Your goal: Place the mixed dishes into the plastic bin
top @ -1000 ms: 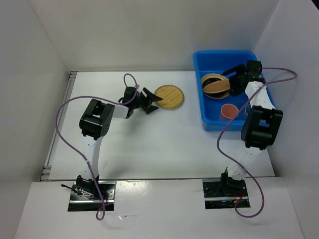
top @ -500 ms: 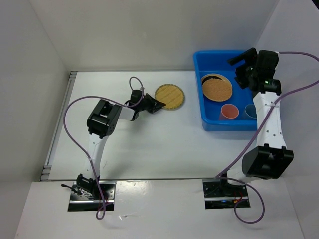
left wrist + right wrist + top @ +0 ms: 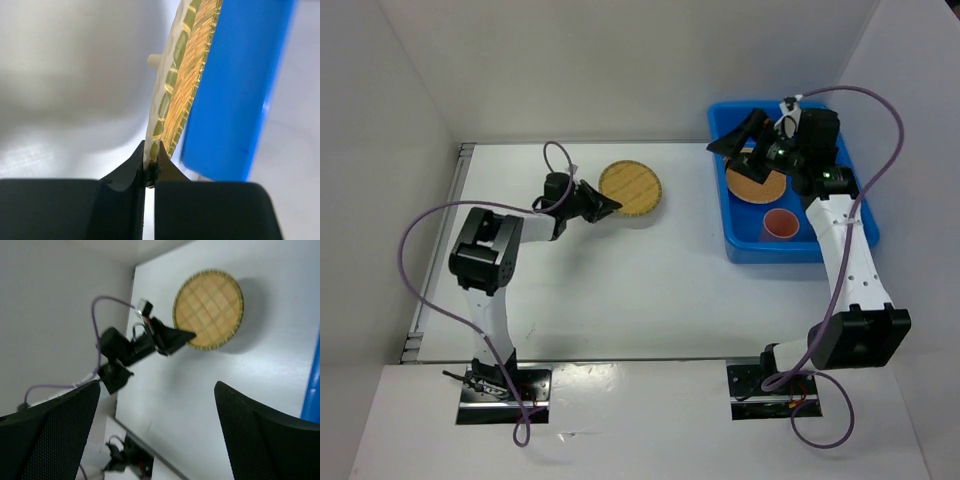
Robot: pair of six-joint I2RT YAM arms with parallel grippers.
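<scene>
I should reach the woven bamboo plate with my right gripper and grip its bin-side rim (image 3: 659, 183), since my left gripper is holding its opposite edge.
The woven bamboo plate (image 3: 631, 187) hangs a little above the white table, casting a shadow, with my left gripper (image 3: 604, 205) shut on its near-left rim. In the left wrist view the plate (image 3: 186, 75) stands edge-on between the closed jaws of the left gripper (image 3: 151, 171), with the blue plastic bin (image 3: 240, 90) behind it. My right gripper (image 3: 745, 148) is open above the left part of the bin (image 3: 790, 250), holding nothing. The right wrist view looks past the wide-open right gripper (image 3: 157, 435) at the plate (image 3: 209, 309). A tan plate (image 3: 756, 183) and a pink cup (image 3: 780, 223) lie in the bin.
White walls close in the table at the left, back and right. The bin stands at the back right corner. Purple cables loop from both arms, the left one (image 3: 430, 240) over the table's left edge.
My left gripper shut on the woven plate's rim and carried it up and slightly left. The right arm rose out of the bin and swung over its left side, still open.
</scene>
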